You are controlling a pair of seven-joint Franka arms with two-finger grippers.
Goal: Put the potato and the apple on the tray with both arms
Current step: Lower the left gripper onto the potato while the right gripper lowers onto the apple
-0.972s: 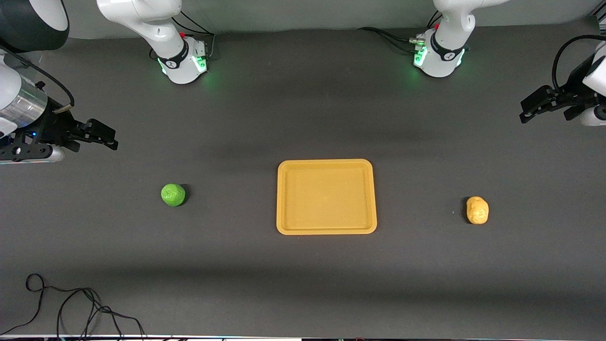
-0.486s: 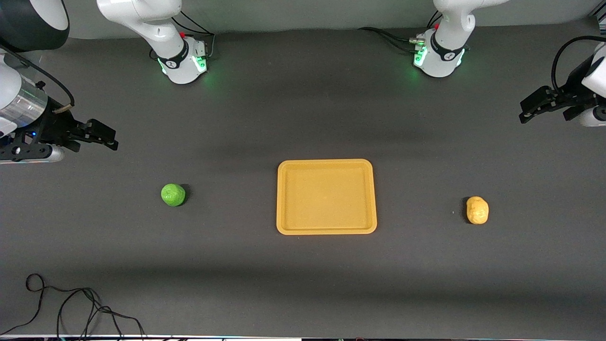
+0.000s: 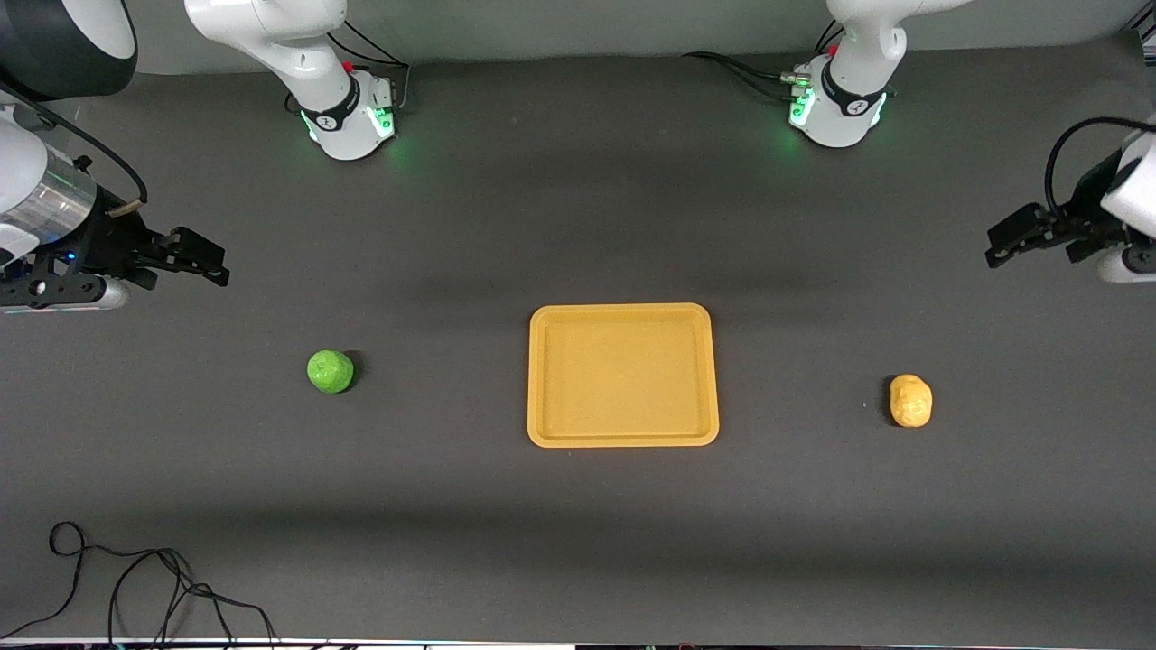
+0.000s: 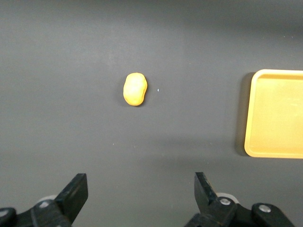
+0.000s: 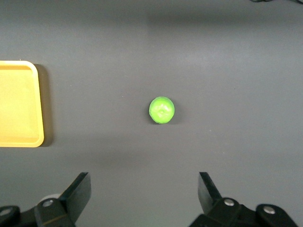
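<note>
Next, my left gripper grabs the potato by the long sides of its middle (image 3: pixel 910 401) to get the potato onto the yellow tray.
The mustard-yellow tray (image 3: pixel 623 310) lies flat at the table's middle. The green apple (image 3: pixel 330 371) sits on the table toward the right arm's end, apart from the tray. The yellow-tan potato (image 3: pixel 910 401) sits toward the left arm's end. My right gripper (image 3: pixel 215 262) hangs open and empty above bare table near the apple. The right wrist view shows the apple (image 5: pixel 162 110) ahead of the open gripper (image 5: pixel 144 189) and the tray's edge (image 5: pixel 19 104). My left gripper (image 3: pixel 993 248) hangs open and empty above bare table near the potato. The left wrist view shows the potato (image 4: pixel 135 89), the open gripper (image 4: pixel 140 189) and the tray's edge (image 4: pixel 279 113).
The arms' green-lit bases (image 3: pixel 348 117) (image 3: pixel 835 108) stand along the table's edge farthest from the front camera. A loose black cable (image 3: pixel 135 578) lies at the near corner toward the right arm's end. Dark bare table surrounds the tray.
My left gripper has shifted a little toward the potato. My right gripper has hardly moved. The apple, potato and tray have stayed in place.
</note>
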